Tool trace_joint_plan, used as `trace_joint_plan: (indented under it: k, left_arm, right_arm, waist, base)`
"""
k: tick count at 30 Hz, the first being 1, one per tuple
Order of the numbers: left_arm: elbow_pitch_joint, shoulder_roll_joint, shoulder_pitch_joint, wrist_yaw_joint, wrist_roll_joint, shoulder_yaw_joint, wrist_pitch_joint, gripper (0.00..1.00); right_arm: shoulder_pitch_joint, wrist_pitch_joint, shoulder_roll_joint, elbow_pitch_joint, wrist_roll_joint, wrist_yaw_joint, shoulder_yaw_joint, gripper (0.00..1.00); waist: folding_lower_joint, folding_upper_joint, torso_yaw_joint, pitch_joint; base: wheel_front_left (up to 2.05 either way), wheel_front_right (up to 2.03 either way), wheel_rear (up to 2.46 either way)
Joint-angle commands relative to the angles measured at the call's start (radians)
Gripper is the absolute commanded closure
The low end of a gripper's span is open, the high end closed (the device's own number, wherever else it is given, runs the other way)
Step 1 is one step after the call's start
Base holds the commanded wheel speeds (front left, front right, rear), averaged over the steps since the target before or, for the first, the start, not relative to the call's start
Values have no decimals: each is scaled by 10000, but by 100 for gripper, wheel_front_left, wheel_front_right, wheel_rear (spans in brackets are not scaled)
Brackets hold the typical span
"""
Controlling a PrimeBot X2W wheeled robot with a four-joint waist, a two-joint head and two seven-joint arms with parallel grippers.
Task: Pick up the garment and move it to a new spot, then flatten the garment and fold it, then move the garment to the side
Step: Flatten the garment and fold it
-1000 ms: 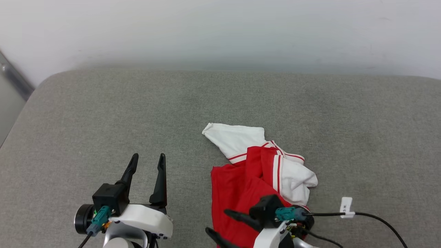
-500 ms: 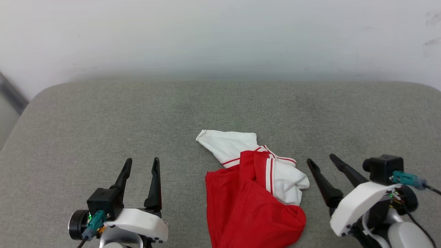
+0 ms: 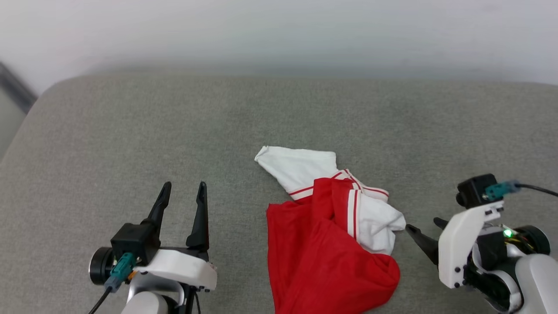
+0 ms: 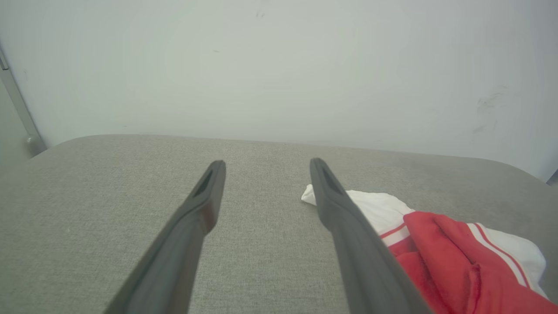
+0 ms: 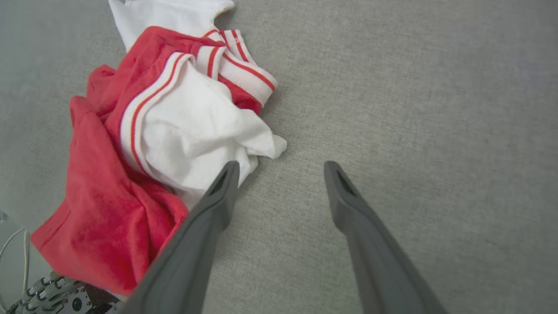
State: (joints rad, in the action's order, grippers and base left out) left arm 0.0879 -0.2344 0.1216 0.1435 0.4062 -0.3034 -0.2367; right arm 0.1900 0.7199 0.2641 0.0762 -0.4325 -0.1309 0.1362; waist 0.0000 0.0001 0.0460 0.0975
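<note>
The red garment [image 3: 324,256] needs to be flattened, so my right gripper should grip it by its white sleeve's end [image 3: 396,225] next.
The garment [image 3: 327,244] lies crumpled on the grey cushion, red body toward me, white sleeves and striped trim on top and behind; no numbers show. In the left wrist view the garment [image 4: 440,244] lies at the lower right, and in the right wrist view the garment [image 5: 144,139] spreads over the left half. My left gripper [image 3: 183,192] stands open well to the garment's left, nothing between its fingers [image 4: 205,205]. My right gripper [image 3: 425,226] is open just right of the white sleeve, its left finger [image 5: 218,192] at the sleeve's edge, the gap over bare cushion.
The grey cushioned surface [image 3: 130,131] runs wide to the left, right and behind the garment, ending at a pale wall [image 3: 279,30]. A dark strip [image 3: 15,87] stands at the far left corner. A black cable [image 3: 536,188] leads off my right wrist.
My right arm swung off the garment's red body to its right side, then drew in close by the white sleeve. The head camera shifted; the left gripper and the garment stayed put.
</note>
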Motion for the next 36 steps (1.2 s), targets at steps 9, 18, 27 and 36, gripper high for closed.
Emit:
trace_joint_plan:
  k: [9,18,27,36]
  left_arm:
    - [171,199,572,-190,-61,-70,-161,0]
    - [395,291,646,-202,-42,55,-244,0]
    - [496,351,377,-200,-41,158,-280,0]
    - [440,341,170,-207,-48,191,-294,0]
  right_arm:
    - [1366,234,97,2020,-421,3,1080,0]
    - [1510,141,101,3154,-871,2,2036,100]
    - [2218,-542,1015,1755,-508,5,1467,100]
    - [1212,-649,836,1153,249,5,-2128,100]
  waist:
    - [0,-1,583,954]
    - [0,-1,558,994]
    - [0,-1,129,467]
    - [0,-1,-166,219]
  base:
    - [0,0,0]
    - [0,0,0]
    - [0,0,0]
    - [0,0,0]
